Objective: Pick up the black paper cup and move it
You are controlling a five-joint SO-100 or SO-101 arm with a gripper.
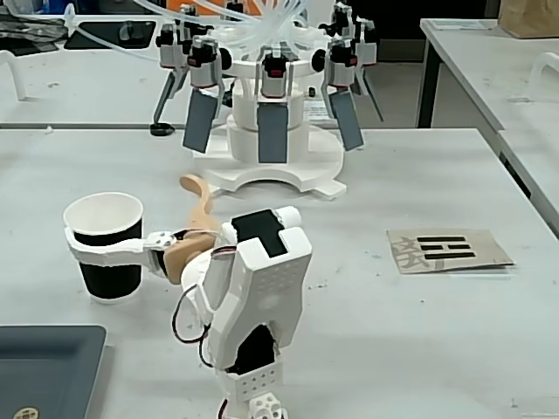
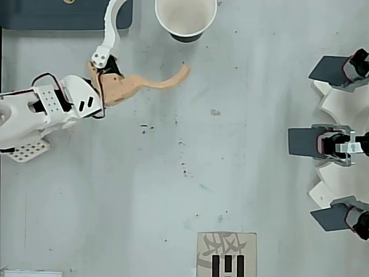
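Observation:
I need to grab the cup's black-banded side (image 1: 113,278) with my gripper next, so that I can pick up the black paper cup and move it.
The black paper cup (image 1: 106,262) stands upright at the left of the fixed view and at the top edge of the overhead view (image 2: 185,17), white inside. My gripper (image 1: 128,212) is open wide beside it. The curved white finger (image 1: 100,247) crosses the cup's near wall just under the rim; whether it touches the cup I cannot tell. In the overhead view that white finger (image 2: 107,34) runs off the top edge left of the cup. The orange finger (image 2: 155,82) reaches below the cup, its tip a little apart from it.
A white stand with several servo arms and grey paddles (image 1: 271,131) fills the back of the table and shows at the right edge from above (image 2: 337,143). A dark tray (image 1: 48,362) lies near the cup. A printed card (image 1: 447,249) lies to the right.

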